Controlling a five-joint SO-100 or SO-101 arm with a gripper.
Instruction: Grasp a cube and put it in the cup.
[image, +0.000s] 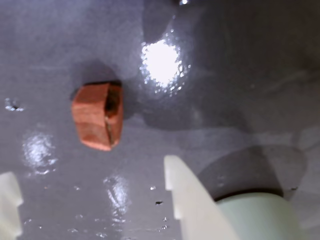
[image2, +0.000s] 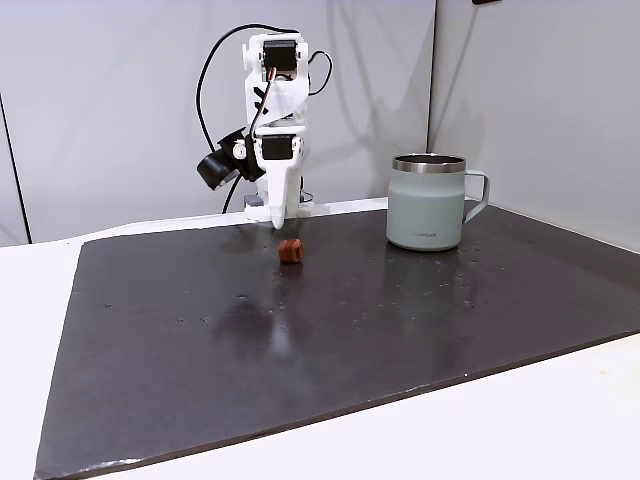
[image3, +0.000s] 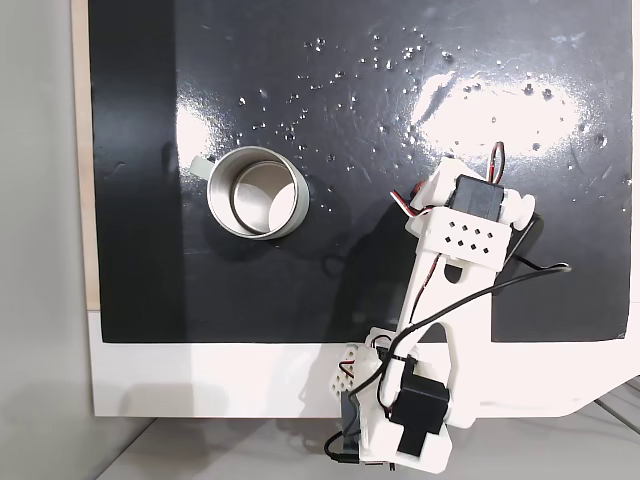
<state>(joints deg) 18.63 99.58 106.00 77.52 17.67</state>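
My gripper grabs the two opposite sides of the reddish-brown cube next, to put the cube in the cup.
The small reddish-brown cube lies on the dark glossy mat, apart from everything else. In the wrist view my gripper is open: one pale finger sits at the bottom left edge, the other near the bottom centre, and the cube is ahead of the gap, untouched. In a fixed view the gripper points down just above and behind the cube. The grey-green cup stands upright to the right of it, handle turned away from the arm. From above the cup looks empty, and the arm hides the cube.
The black mat covers most of the white table. The arm's base and cables sit at the mat's edge. Bright light reflections and small specks show on the mat.
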